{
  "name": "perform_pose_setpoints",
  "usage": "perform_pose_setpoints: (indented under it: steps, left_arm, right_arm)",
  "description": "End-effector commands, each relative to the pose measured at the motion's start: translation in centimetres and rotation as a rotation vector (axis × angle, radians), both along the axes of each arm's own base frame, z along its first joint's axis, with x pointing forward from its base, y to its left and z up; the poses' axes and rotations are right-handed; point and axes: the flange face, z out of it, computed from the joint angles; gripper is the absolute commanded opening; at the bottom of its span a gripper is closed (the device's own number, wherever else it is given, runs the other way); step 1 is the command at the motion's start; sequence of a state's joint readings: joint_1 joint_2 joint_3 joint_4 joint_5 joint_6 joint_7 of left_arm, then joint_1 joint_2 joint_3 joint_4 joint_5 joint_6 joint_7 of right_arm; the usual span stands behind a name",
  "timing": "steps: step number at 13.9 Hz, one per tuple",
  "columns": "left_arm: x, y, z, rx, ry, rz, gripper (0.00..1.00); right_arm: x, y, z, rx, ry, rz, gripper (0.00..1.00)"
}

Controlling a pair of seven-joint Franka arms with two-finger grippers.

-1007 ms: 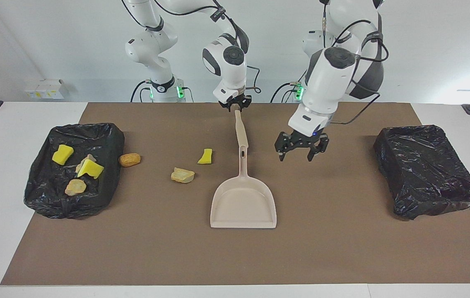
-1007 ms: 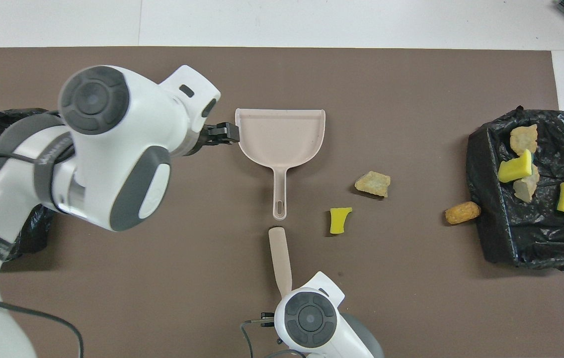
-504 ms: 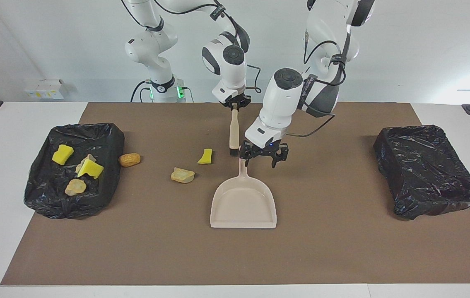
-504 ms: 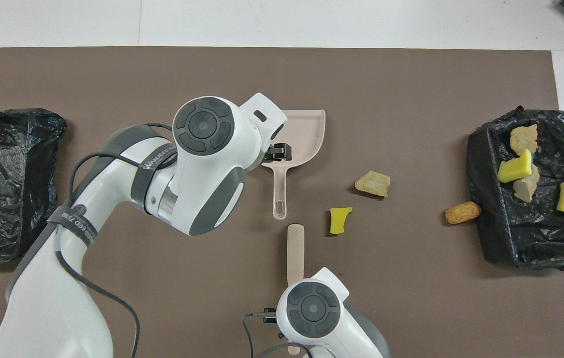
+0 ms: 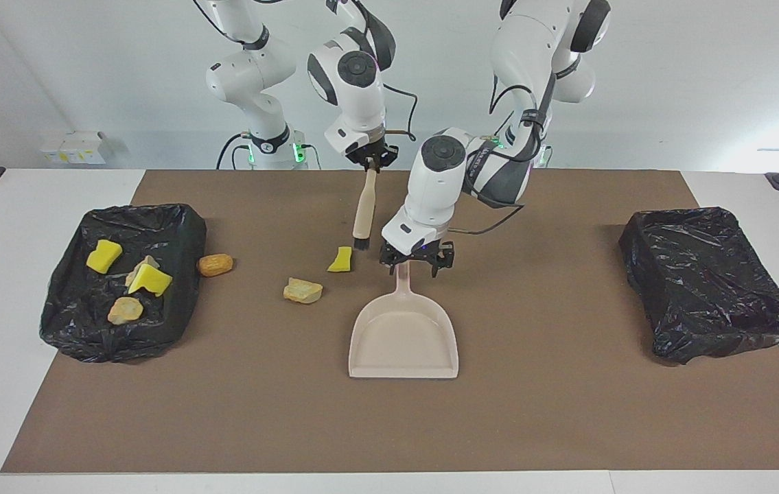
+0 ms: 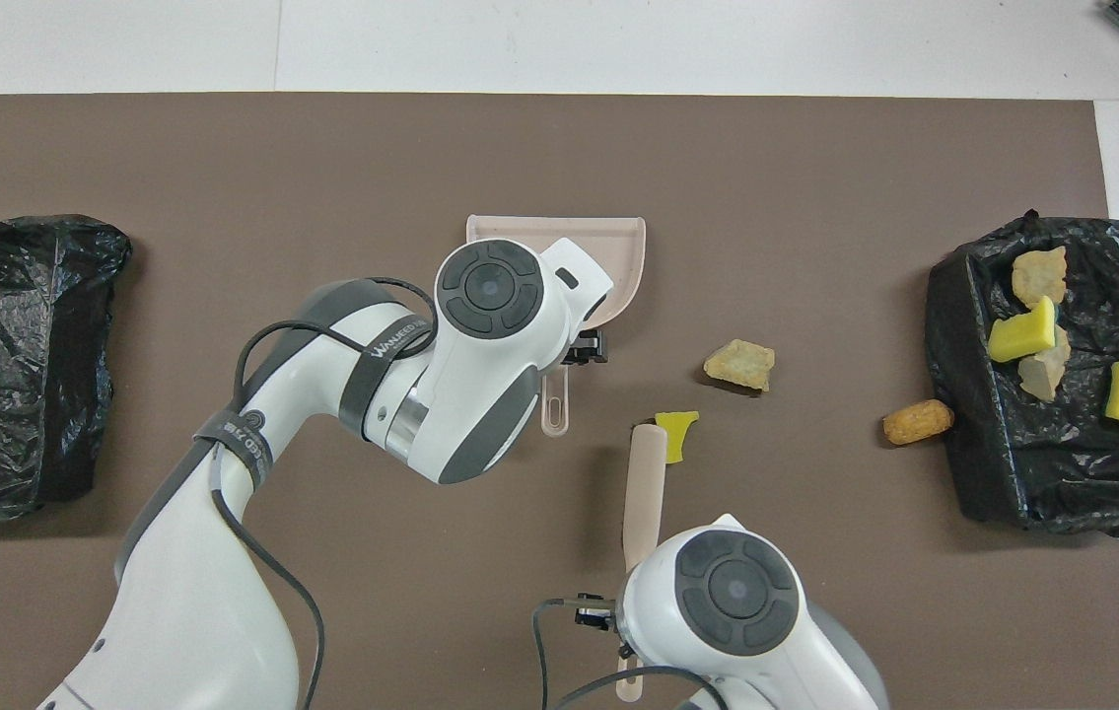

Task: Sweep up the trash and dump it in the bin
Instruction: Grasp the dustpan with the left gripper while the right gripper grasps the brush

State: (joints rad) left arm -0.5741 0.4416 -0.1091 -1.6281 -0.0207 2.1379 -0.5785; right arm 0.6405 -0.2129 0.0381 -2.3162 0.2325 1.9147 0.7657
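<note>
Next, the left gripper grabs the beige dustpan by its narrow handle point(image 6: 555, 400), since the broad scoop point(image 6: 611, 250) spreads much wider than the open fingers.
A beige dustpan point(image 5: 403, 339) lies flat mid-table, its handle pointing at the robots. My left gripper point(image 5: 415, 263) hangs open low over that handle point(image 6: 556, 409), one finger on each side. My right gripper point(image 5: 373, 162) is shut on a tan brush point(image 5: 364, 206) that hangs down, its dark tip beside a yellow sponge bit point(image 5: 341, 260). More trash lies on the mat toward the right arm's end: a tan lump point(image 5: 303, 290) and an orange lump point(image 5: 215, 264). The black-lined bin point(image 5: 176, 226) at that end holds several scraps.
A second black-lined bin point(image 5: 708, 281) sits at the left arm's end of the brown mat point(image 5: 567, 412). In the overhead view the left arm covers part of the dustpan point(image 6: 618, 256), and the brush point(image 6: 645, 483) points at the sponge bit point(image 6: 677, 435).
The left gripper has swung from the left arm's side and come down over the dustpan handle. The right arm has swung the brush toward the yellow sponge bit.
</note>
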Motion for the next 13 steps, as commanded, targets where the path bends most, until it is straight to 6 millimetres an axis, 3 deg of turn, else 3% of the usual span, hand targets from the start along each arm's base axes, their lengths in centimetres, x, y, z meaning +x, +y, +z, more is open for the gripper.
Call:
perform_pose_setpoints:
  steps: [1, 5, 6, 8, 9, 11, 13]
  left_arm:
    - [-0.1, -0.2, -0.8, 0.017, -0.013, 0.011, 1.00]
    - [-0.9, -0.6, -1.7, 0.033, 0.007, 0.001, 0.97]
    - [-0.9, -0.6, -1.6, 0.034, 0.011, 0.003, 0.77]
    - [-1.2, -0.6, -1.6, 0.047, 0.028, 0.018, 0.12]
    - [-1.3, -0.5, -1.4, 0.056, 0.038, 0.018, 0.00]
    - [-1.4, -0.1, -0.6, 0.071, 0.044, 0.004, 0.00]
    - [-1.0, 0.3, -0.3, 0.073, 0.036, -0.027, 0.00]
  right_arm:
    - [1.5, -3.1, 0.8, -0.068, -0.004, -0.049, 0.00]
    - [4.9, -9.4, 0.3, -0.178, 0.019, -0.106, 0.00]
    - [5.7, -11.3, 0.1, -0.212, 0.019, -0.129, 0.00]
    - [6.5, -13.7, -0.1, -0.296, 0.003, -0.111, 0.00]
    - [6.9, -15.5, -0.3, -0.334, 0.013, -0.090, 0.00]
    - [7.8, -19.9, -0.7, -0.374, 0.036, -0.055, 0.00]
    - [7.5, -22.7, -1.3, -0.378, 0.073, -0.037, 0.00]
